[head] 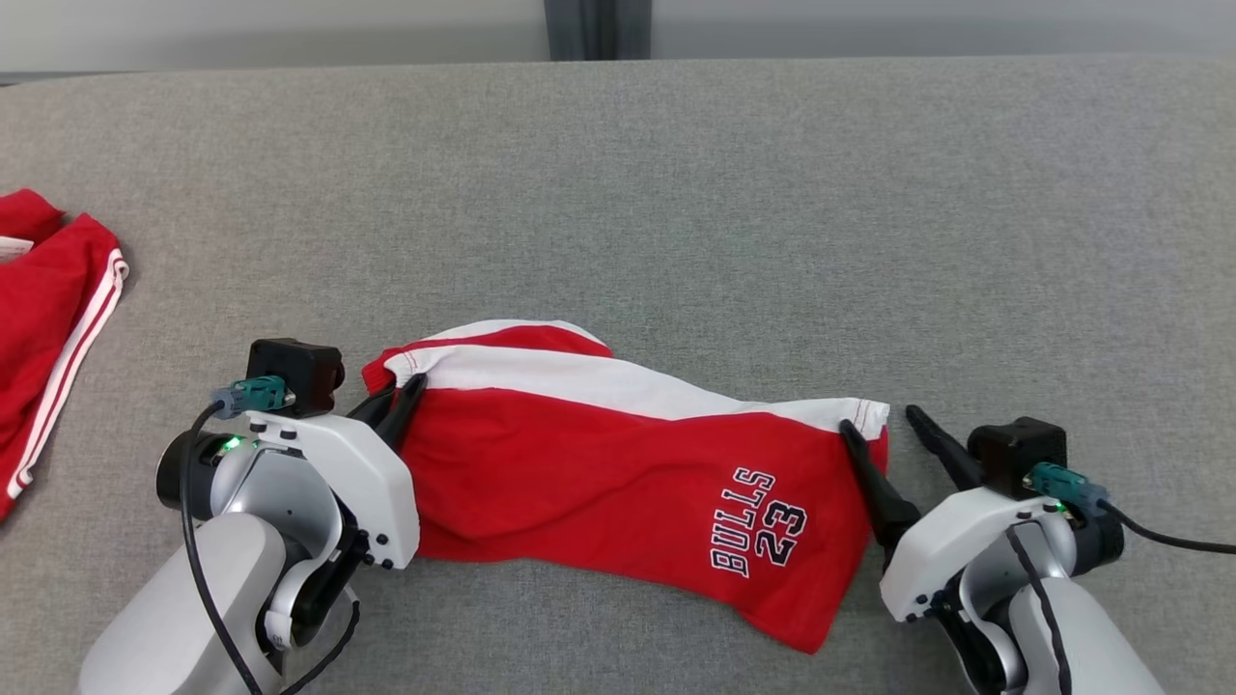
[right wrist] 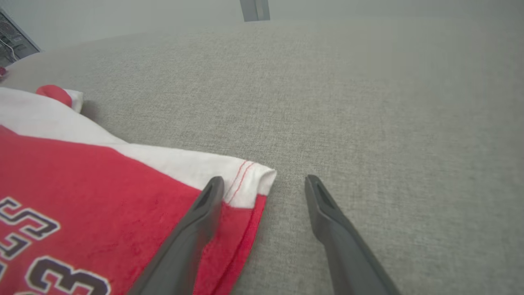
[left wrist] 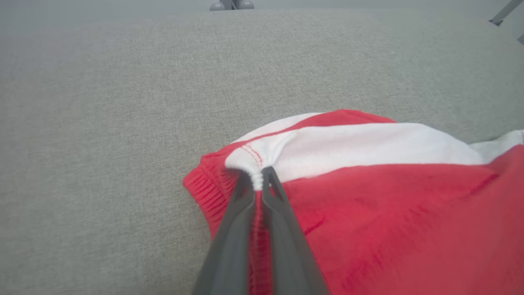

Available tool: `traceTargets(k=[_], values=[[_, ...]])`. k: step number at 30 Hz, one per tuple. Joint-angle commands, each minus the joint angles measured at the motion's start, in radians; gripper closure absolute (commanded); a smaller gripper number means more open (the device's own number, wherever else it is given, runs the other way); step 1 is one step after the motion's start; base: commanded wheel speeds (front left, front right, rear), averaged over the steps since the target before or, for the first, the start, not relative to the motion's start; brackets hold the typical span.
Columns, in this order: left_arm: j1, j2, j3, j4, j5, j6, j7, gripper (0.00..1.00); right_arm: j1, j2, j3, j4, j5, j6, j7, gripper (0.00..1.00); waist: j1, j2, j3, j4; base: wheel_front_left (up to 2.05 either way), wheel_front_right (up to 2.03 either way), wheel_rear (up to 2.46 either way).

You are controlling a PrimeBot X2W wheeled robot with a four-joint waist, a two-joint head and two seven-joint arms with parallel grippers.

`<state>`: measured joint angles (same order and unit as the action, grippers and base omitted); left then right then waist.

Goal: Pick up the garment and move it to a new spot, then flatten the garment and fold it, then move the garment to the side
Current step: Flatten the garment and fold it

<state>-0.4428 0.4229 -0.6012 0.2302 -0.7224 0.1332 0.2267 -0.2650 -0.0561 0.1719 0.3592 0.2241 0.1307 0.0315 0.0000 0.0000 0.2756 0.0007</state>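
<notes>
The robot's right gripper next needs to grab the stitched white leg hem corner (head: 869, 416) near the lettering (head: 755, 521), so that it can lift the red shorts together with the left gripper and swing them out flat.
The garment (head: 599, 463) is a pair of red shorts with a white band and "BULLS 23" lettering, lying crumpled on the grey surface between my arms. At its left end my left gripper (head: 396, 410) is shut on the garment's white-and-red corner (left wrist: 256, 172), pinching a fold of cloth between its dark fingers. My right gripper (head: 884, 425) stands open at the garment's right corner (right wrist: 249, 182). One finger (right wrist: 204, 209) rests on the red cloth. The other finger (right wrist: 323, 209) lies on the bare surface just beyond the hem.
A second red garment with white stripes (head: 48, 319) lies at the left edge of the grey cushioned surface (head: 772, 193). Beyond the surface's far edge stands a dark post (head: 597, 29). Bare grey surface stretches behind and to the right of the shorts.
</notes>
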Motion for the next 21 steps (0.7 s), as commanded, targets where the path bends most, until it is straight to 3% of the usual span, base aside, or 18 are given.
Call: traceTargets(k=[1,3,4,5,6,12,21], values=[[-0.018,0.001,0.0,-0.005,0.007,0.003,-0.007,1.0,-0.02,-0.004,0.015,0.032,0.014,0.0,-0.017,0.0,0.0,0.0,0.007,0.008,0.0,0.0,0.0],[-0.019,0.0,-0.002,-0.008,0.009,0.004,-0.012,1.0,-0.039,-0.004,0.036,0.067,0.033,0.0,-0.035,0.0,0.0,0.0,0.011,0.011,0.0,0.0,0.0],[-0.019,-0.001,-0.001,-0.011,0.01,0.003,-0.016,1.0,-0.044,-0.003,0.05,0.08,0.049,0.0,-0.042,0.54,0.0,0.0,0.013,0.013,0.0,0.0,0.0],[-0.019,0.0,0.0,-0.012,0.011,0.004,-0.019,1.0,-0.052,-0.005,0.057,0.089,0.058,0.0,-0.057,0.69,0.0,0.0,0.013,0.013,0.0,0.0,0.0],[-0.02,0.001,0.007,-0.018,0.012,0.006,-0.035,1.0,-0.06,-0.017,0.066,0.099,0.075,0.0,-0.08,1.0,0.0,0.0,0.013,0.014,0.0,0.0,0.0],[-0.024,0.016,0.034,-0.064,0.028,0.023,-0.094,1.0,-0.075,-0.049,0.082,0.038,0.129,0.0,-0.136,1.0,0.0,0.0,-0.007,0.01,0.0,0.0,0.0],[-0.05,0.058,0.103,-0.247,0.083,0.093,-0.191,1.0,-0.138,-0.114,0.021,-0.285,0.106,0.0,-0.155,1.0,0.0,0.0,-0.069,-0.002,0.0,0.0,0.0]])
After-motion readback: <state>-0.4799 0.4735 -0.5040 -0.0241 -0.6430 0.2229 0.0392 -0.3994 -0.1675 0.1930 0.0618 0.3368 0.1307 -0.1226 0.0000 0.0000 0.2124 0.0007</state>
